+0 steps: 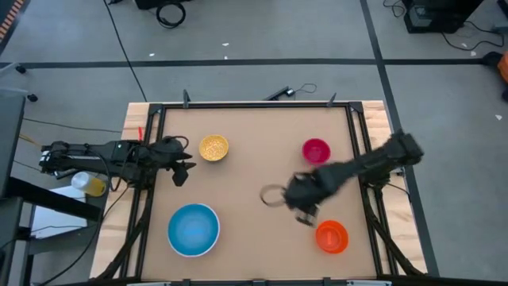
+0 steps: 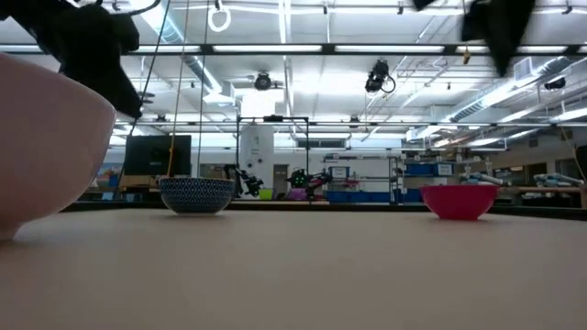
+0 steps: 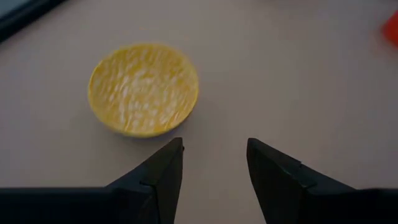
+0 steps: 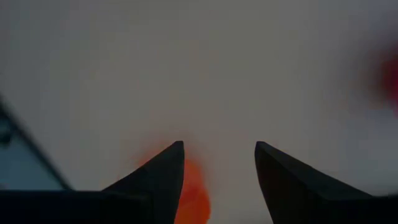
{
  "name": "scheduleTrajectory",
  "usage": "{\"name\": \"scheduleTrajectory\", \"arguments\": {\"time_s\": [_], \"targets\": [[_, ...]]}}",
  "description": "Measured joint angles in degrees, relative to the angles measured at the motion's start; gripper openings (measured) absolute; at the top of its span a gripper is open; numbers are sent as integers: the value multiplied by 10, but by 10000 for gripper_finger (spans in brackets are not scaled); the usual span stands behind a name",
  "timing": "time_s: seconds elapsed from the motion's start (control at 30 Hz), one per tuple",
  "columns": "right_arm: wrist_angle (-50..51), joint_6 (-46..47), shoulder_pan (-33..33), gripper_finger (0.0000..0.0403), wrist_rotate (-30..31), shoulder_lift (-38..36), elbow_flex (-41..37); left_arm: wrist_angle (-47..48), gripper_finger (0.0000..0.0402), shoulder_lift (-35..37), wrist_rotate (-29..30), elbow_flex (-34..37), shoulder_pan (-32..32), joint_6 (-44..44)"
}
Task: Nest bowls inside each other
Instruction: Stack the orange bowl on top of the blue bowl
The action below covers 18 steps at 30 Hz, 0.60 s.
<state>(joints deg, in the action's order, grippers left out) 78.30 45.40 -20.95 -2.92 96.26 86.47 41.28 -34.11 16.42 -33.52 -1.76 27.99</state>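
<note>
My right gripper grabs the orange bowl by its rim (image 1: 332,223) next, to nest the orange bowl inside the light blue bowl (image 1: 194,229).
Four bowls stand on their bases on the brown table. The yellow bowl (image 1: 213,148) is far left and the magenta-red bowl (image 1: 316,150) far right. The orange bowl (image 1: 332,237) is near right, and a light blue bowl with a white rim (image 1: 193,230) near left. My left gripper (image 1: 184,169) hangs open just left of the yellow bowl (image 3: 143,88) and a little nearer, with nothing between its fingers. My right gripper (image 1: 304,213) is open above the table and points down, between the magenta-red and orange bowls. The orange bowl (image 4: 193,193) shows behind one of its fingers.
Black frame rails (image 1: 147,183) run along the table's left and right sides, and the arms reach in over them. In the low view the near left bowl (image 2: 46,147) fills the left edge. Bare tabletop (image 1: 254,238) lies between the light blue and orange bowls.
</note>
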Motion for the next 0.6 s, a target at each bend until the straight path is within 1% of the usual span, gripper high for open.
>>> {"name": "scheduleTrajectory", "arguments": {"time_s": [0.13, 0.27, 0.4, 0.6], "targets": [[-79, 49, -72, 191, -28, -76, -138, -45, 181, 0, 0, 0, 0, -6], [-192, 108, -116, 182, -76, -123, -257, -81, 181, 0, 0, 0, 0, -3], [-272, 119, -137, 174, -84, -140, -325, -114, 181, -4, 6, 0, 0, -1], [-273, 114, -156, 167, -52, -140, -394, -143, 181, -33, 52, 0, 1, -1]]}}
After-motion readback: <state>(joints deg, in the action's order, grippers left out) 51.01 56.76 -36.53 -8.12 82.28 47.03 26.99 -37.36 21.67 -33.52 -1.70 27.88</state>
